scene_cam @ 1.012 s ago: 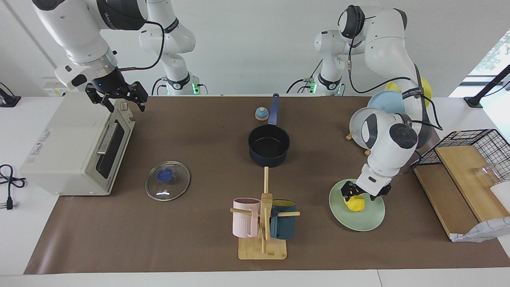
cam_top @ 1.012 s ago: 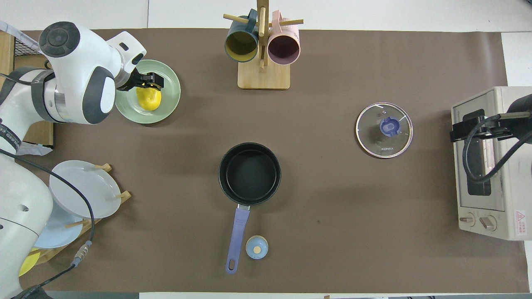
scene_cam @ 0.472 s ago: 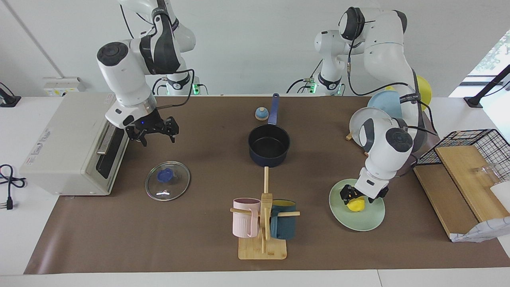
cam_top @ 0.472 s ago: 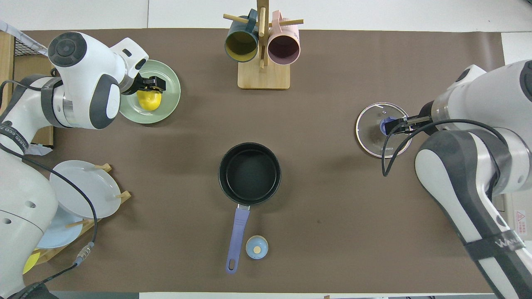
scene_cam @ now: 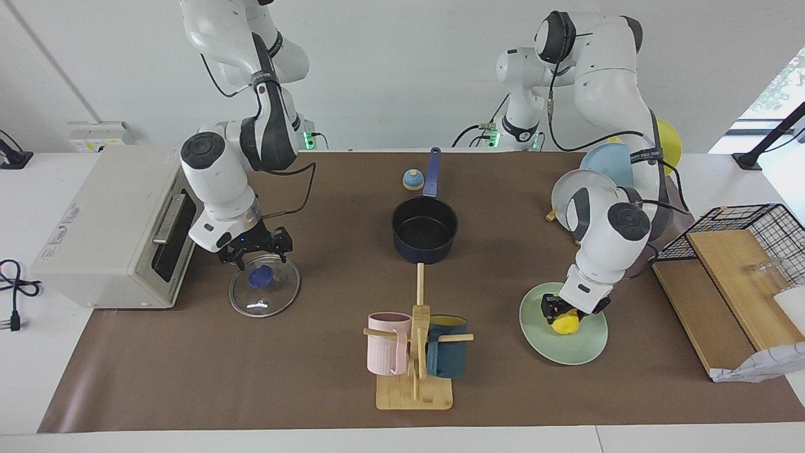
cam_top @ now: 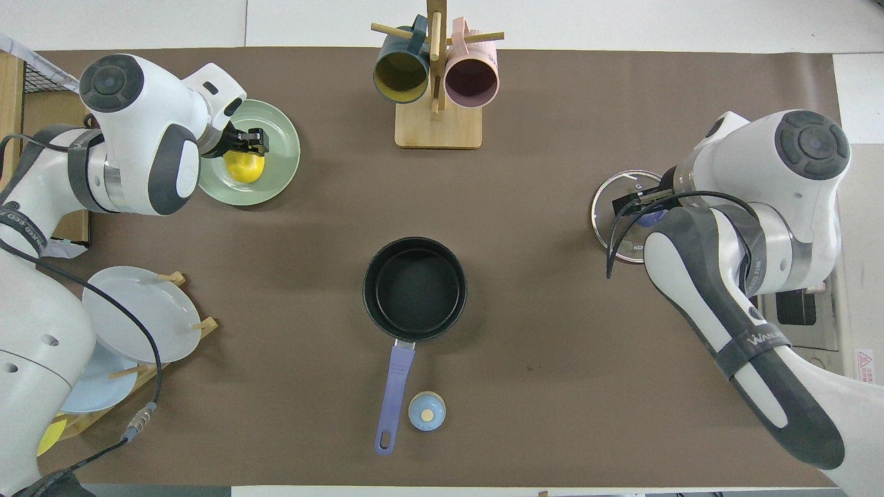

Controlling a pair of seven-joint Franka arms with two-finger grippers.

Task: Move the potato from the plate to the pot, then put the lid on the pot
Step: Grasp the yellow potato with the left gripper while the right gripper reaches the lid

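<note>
The yellow potato on the plate needs to go into the navy pot (cam_top: pixel 414 287). My left gripper will next pick up the potato by its rounded end (cam_top: pixel 242 159).
The yellow potato (scene_cam: pixel 566 323) (cam_top: pixel 245 167) lies on the mint-green plate (scene_cam: pixel 580 350) (cam_top: pixel 280 178) toward the left arm's end of the table. My left gripper (scene_cam: pixel 556 311) (cam_top: pixel 247 140) is low over the plate, closed on the potato. The navy pot (scene_cam: pixel 424 230) (cam_top: pixel 414 287) stands empty mid-table, its handle pointing toward the robots. The glass lid (scene_cam: pixel 278 293) (cam_top: pixel 606 222) lies flat in front of the toaster oven. My right gripper (scene_cam: pixel 255 251) (cam_top: pixel 639 204) is open, just above the lid's blue knob (scene_cam: pixel 260 276).
A toaster oven (scene_cam: pixel 113 226) stands at the right arm's end. A wooden mug rack (scene_cam: pixel 415 377) with two mugs stands farther from the robots than the pot. A small bell (scene_cam: pixel 412 180) sits beside the pot handle. A dish rack with upright plates (scene_cam: pixel 607 165) and a wire basket (scene_cam: pixel 755 220) are near the left arm.
My right arm has swung from over the toaster oven down to just above the lid. My left gripper has sunk lower onto the potato.
</note>
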